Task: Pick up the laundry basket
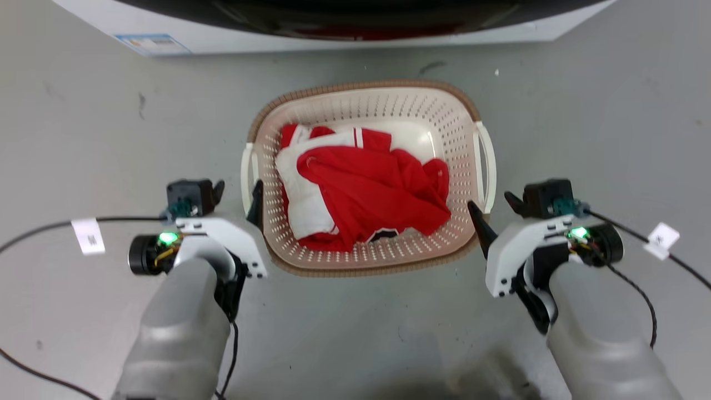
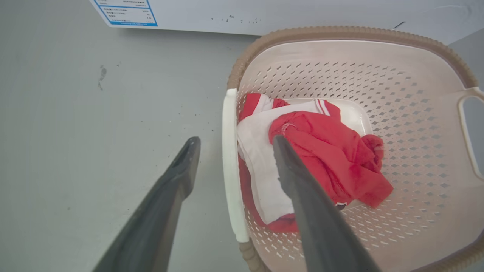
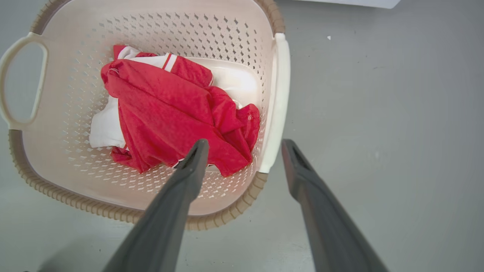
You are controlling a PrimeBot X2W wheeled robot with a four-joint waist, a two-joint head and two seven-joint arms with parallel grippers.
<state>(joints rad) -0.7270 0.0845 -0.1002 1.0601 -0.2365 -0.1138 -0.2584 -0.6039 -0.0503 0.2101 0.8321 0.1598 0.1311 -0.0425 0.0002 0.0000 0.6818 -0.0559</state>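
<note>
My right gripper will grab its white side handle [image 1: 487, 166] [image 3: 277, 99] next, to pick up the laundry basket.
The laundry basket [image 1: 389, 105] sits on the grey floor, cream and perforated, with a brown woven-look rim. It holds red and white clothes [image 1: 361, 189]. My left gripper [image 1: 238, 191] is open and straddles the basket's white left handle [image 2: 228, 151]: one finger is inside the basket [image 2: 378, 75] over the clothes, the other is outside over the floor. My right gripper [image 1: 491, 205] is open at the white right handle [image 3: 278, 102], one finger over the basket [image 3: 189, 30] inside, one outside. The handle's near end lies between the tips. Neither gripper [image 2: 234, 140] [image 3: 245, 142] grips anything.
A white washing machine [image 1: 333, 33] with a dark door stands just beyond the basket. Black cables with white tags [image 1: 89, 236] [image 1: 661, 240] trail over the floor beside each wrist. Bare grey floor [image 1: 611, 111] lies to both sides.
</note>
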